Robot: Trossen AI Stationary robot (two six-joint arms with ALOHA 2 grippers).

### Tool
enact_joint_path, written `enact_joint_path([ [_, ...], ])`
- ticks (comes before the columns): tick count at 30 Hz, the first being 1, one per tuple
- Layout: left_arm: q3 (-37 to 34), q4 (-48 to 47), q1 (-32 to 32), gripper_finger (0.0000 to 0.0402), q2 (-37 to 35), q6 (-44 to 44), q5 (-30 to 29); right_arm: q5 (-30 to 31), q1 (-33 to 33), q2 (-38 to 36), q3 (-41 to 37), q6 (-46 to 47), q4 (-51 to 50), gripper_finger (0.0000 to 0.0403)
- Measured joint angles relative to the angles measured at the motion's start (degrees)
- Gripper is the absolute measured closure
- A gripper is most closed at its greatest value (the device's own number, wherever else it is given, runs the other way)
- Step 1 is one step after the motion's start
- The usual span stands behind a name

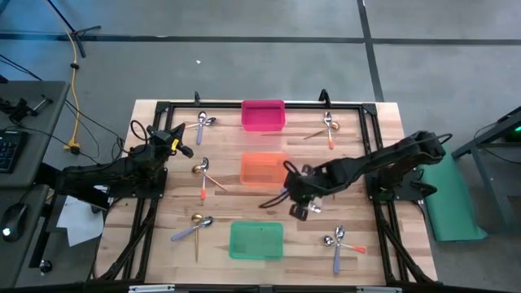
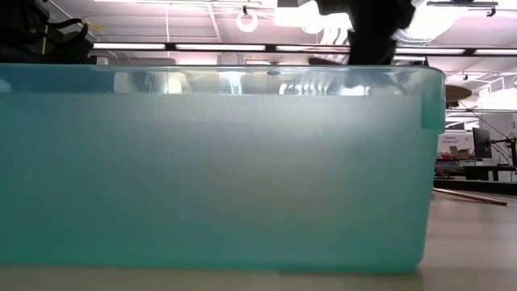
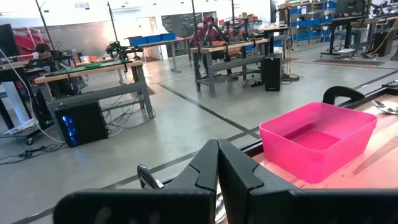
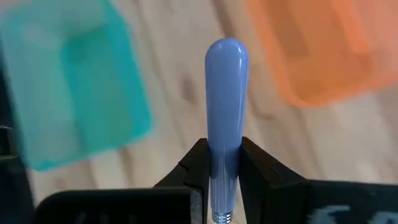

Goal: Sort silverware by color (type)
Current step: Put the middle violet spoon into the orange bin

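The purple-handled spoon has its handle (image 4: 226, 93) over the table next to the orange bin (image 4: 329, 46), so the robot's right gripper should bring the spoon over that bin before letting go of the spoon.
My right gripper (image 1: 295, 208) hangs over the table between the orange bin (image 1: 262, 168) and the green bin (image 1: 256, 240), shut on a purple-handled spoon (image 4: 226, 93). More silverware lies in small groups on the table: far left (image 1: 203, 124), far right (image 1: 328, 127), middle left (image 1: 203, 171), near left (image 1: 195, 225) and near right (image 1: 339, 241). My left gripper (image 3: 217, 167) waits shut at the table's left edge, pointing level toward the pink bin (image 3: 317, 140). My right gripper pinches the spoon's purple handle (image 4: 225, 158) between its two fingers, which lie across it. The handle's rounded free end (image 4: 227, 53) sticks out past the fingertips, slanting down. The spoon is lifted clear of the table; its bowl end is hidden behind the fingers.
The pink bin (image 1: 263, 115), orange bin and green bin stand in a row down the table's middle. A black frame (image 1: 358, 110) runs round the table. In the low view the green bin (image 2: 218, 162) fills nearly the whole picture.
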Motion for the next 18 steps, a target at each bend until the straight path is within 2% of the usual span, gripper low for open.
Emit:
enact_joint_path([
  [7, 0.0, 0.0, 0.0, 0.0401, 0.0, 0.0, 0.0, -2.0, 3.0, 8.5, 6.1, 1.4, 6.8, 0.0369],
  [12, 0.0, 0.0, 0.0, 0.0401, 0.0, 0.0, 0.0, -0.7, 1.5, 14.7, 14.3, -3.8, 0.8, 0.0369],
  [18, 0.0, 0.0, 0.0, 0.0401, 0.0, 0.0, 0.0, 0.6, -5.2, 20.5, 25.5, -15.0, -7.0, 0.0369],
])
